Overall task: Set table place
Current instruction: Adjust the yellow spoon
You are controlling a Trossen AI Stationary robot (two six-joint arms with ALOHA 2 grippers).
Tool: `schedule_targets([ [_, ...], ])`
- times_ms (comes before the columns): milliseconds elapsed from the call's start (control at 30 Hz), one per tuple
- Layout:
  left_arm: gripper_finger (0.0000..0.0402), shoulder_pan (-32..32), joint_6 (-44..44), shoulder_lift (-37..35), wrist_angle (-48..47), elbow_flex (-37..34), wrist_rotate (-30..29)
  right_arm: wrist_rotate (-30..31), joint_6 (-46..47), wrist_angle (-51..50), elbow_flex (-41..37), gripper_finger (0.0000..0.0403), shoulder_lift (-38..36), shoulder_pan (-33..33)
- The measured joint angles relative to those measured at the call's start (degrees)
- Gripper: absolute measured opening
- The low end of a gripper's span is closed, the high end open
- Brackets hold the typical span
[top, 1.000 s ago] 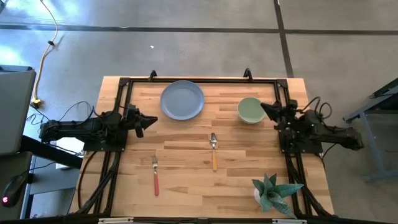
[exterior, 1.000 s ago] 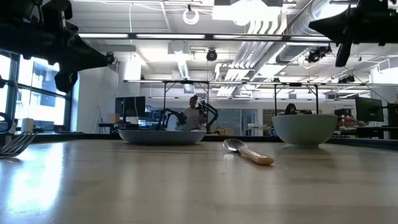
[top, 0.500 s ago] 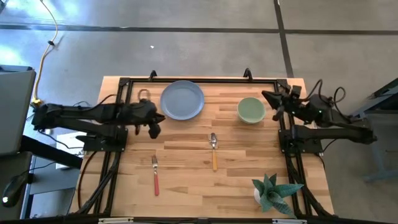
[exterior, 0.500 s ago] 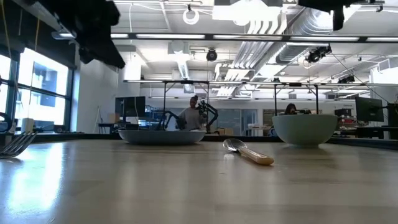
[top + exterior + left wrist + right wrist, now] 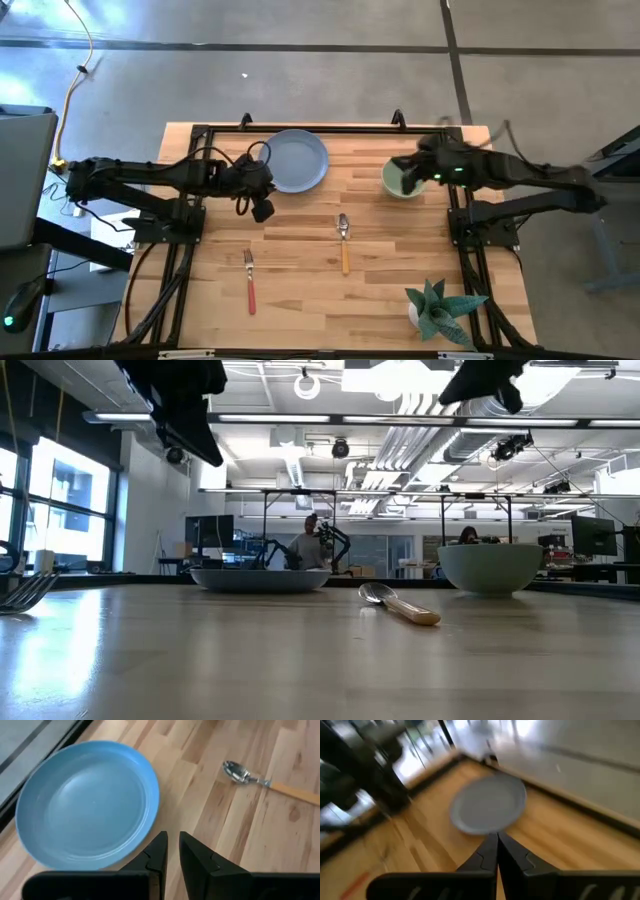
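Note:
I need to grab the spoon by its orange handle [image 5: 345,258] with my right gripper next. Then I can set the table place.
The blue-grey plate [image 5: 293,160] [image 5: 87,805] lies flat near the table's far edge, and the pale green bowl [image 5: 399,186] [image 5: 490,567] stands to its right. The orange-handled spoon [image 5: 344,240] [image 5: 250,776] lies mid-table, with the red-handled fork [image 5: 250,280] to its near left. My left gripper [image 5: 262,207] [image 5: 172,840] hovers above the wood just off the plate's near-left rim, its fingers a narrow gap apart and touching nothing. My right gripper [image 5: 401,168] [image 5: 496,840] hangs shut above the bowl's far-left rim, pointing toward the plate [image 5: 490,810].
A spiky potted plant [image 5: 440,308] stands at the table's near right corner. The black rail frame [image 5: 320,130] runs along the far edge and down both sides. Bare wood lies between the spoon, the fork and the near edge.
Both arms have swung in from the table's sides. My left gripper has travelled right to the plate's near-left rim. My right gripper has risen and moved left until it is over the bowl. Plate, bowl, spoon and fork have stayed where they were.

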Motion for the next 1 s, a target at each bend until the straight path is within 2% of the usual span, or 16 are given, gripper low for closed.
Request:
schedule_targets([
  [267,0.0037,-0.02,-0.98,-3.95,-3.71,-0.02,-1.47,1.0,7.34,-9.69,10.71,0.0,17.25,7.49],
  [367,0.0037,-0.02,0.03,-5.48,-4.86,-0.02,-1.47,3.42,12.72,-11.04,14.06,0.0,22.78,10.88],
  [600,0.0037,-0.02,2.45,-7.86,-9.84,-0.04,-0.14,3.56,29.76,-13.75,21.31,0.0,35.99,17.37],
  [667,0.0037,-0.02,3.63,-8.03,-10.89,-0.04,0.31,1.62,33.42,-15.97,23.59,0.0,39.92,18.65],
  [800,0.0037,-0.07,6.49,-8.3,-11.24,-0.04,0.76,-7.38,37.83,-20.39,28.05,0.0011,47.11,19.73],
  [900,0.0037,-0.07,7.93,-8.26,-11.24,-0.04,1.59,-11.41,38.26,-22.49,30.23,0.0034,51.42,19.99],
  [1000,0.0037,-0.07,8.49,-8.26,-11.23,-0.04,1.79,-12.72,39.17,-23.56,31.24,0.0069,54.42,19.8],
])
